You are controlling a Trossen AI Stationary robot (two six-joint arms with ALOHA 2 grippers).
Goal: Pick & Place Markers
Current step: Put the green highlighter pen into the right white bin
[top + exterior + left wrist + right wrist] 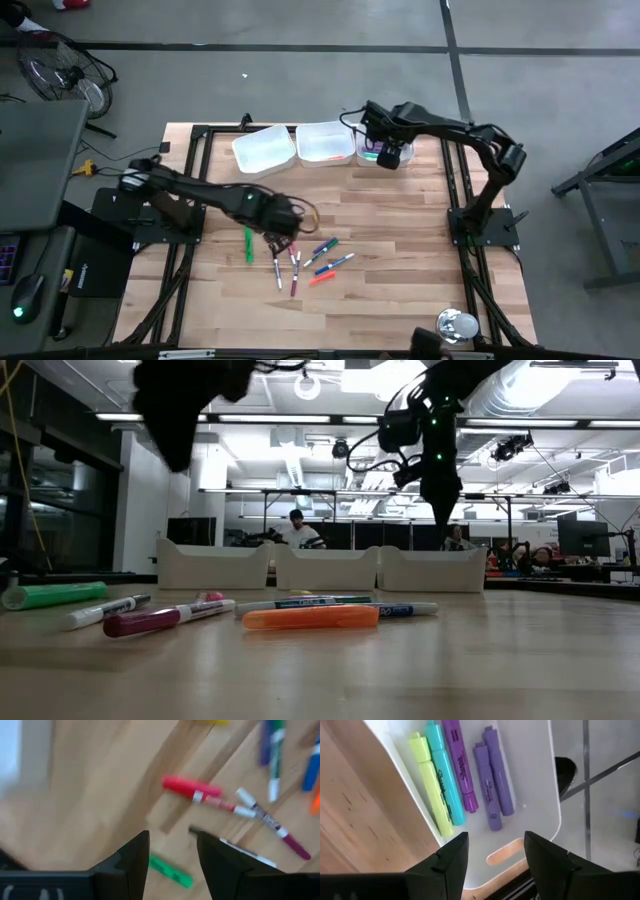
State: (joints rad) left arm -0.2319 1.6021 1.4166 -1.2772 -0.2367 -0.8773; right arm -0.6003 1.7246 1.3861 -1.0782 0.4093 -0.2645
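I should grab the green marker by its body [249, 247] [167, 869] with my left gripper next, to pick it up for sorting into the trays.
Several markers lie flat on the wooden table near its middle: a green one [248, 245], a red one [192, 788], a purple-tipped white one [272, 822] and an orange one [310, 617]. My left gripper [280, 237] hangs open above the left part of this group, pointing steeply down, with nothing between its fingers [170, 837]. At the far edge, my right gripper [390, 156] hangs open above the rightmost white tray [540, 780]. In that tray lie a yellow-green [432, 790], a teal [445, 775] and three purple markers [487, 785].
Two more white trays [265, 148] [325, 142] stand side by side at the far edge, left of the one under my right gripper. Black frame rails run along the table's left and right sides. A round metal object [457, 324] sits at the near right corner.
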